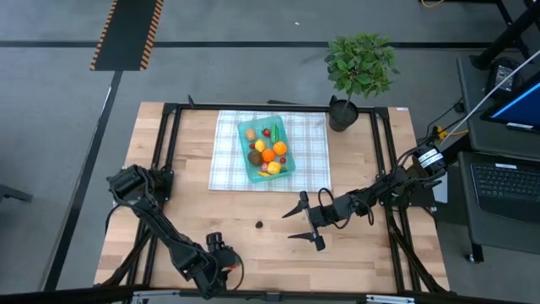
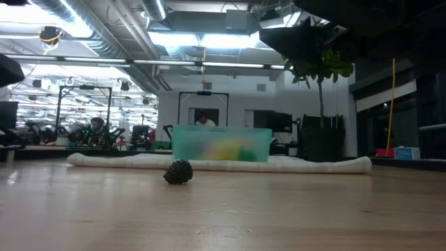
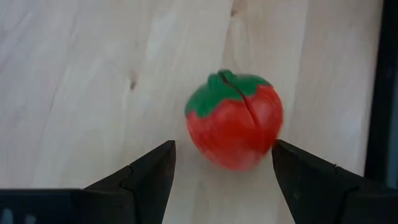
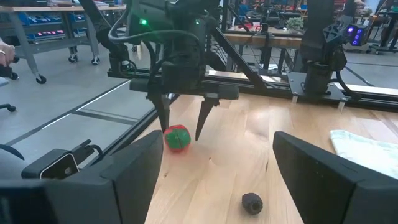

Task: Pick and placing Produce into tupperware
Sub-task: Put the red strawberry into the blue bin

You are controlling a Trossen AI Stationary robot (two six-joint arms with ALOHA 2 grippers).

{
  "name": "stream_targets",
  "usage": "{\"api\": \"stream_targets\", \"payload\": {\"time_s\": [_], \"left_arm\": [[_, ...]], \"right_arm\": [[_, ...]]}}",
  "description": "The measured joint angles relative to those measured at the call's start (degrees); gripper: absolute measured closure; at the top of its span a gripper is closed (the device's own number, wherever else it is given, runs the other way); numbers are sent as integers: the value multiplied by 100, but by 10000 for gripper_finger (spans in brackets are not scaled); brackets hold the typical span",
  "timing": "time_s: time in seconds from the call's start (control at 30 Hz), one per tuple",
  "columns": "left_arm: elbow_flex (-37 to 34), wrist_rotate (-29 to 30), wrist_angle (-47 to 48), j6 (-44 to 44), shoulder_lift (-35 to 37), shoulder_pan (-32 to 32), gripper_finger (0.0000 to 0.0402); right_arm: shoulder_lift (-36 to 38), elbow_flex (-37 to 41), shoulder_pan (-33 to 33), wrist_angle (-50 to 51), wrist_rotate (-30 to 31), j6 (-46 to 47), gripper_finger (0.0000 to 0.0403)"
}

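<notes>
My fingers reach only the near edge of the red fruit (image 3: 237,163), so it isn't time to close yet. My left gripper needs to go about 2 cm farther toward the fruit first, then close on the fruit.
A red toy fruit with a green leafy top (image 3: 235,121) lies on the bare wood near the table's front edge, a little left of the middle. My left gripper (image 3: 222,148) points steeply down over it, open, one finger on each side; I see no touch. From the right wrist view, the left gripper (image 4: 183,127) stands just over the red fruit (image 4: 176,138). A small dark berry (image 1: 260,225) sits on the wood near the table's middle. The teal tupperware (image 1: 253,165) rests on a checked cloth and holds several pieces of produce. My right gripper (image 1: 304,224) hovers level and open, right of the dark berry.
The white-green checked cloth (image 1: 312,156) lies under the tupperware at the table's far middle. A potted plant (image 1: 359,67) stands at the far right. A black frame rail (image 1: 169,152) runs along the table's sides. Bare wood lies between the two grippers.
</notes>
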State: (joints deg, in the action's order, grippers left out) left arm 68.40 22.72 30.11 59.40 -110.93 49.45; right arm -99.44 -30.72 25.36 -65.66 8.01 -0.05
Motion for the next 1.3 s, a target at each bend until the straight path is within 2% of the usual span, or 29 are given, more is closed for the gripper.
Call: {"api": "stream_targets", "payload": {"time_s": [0.57, 0.93, 1.07, 1.3], "left_arm": [[0, 15, -431, 38, -13, -273, 146], [0, 23, -363, 46, -30, -409, 146], [-56, -195, -362, 91, -48, -418, 146], [-87, -212, -376, 203, -46, -418, 146]], "right_arm": [[0, 0, 0, 75, 1, 135, 96], [0, 0, -1, 82, 2, 136, 96], [0, 0, 0, 82, 2, 138, 96], [0, 0, -1, 82, 2, 138, 96]]}}
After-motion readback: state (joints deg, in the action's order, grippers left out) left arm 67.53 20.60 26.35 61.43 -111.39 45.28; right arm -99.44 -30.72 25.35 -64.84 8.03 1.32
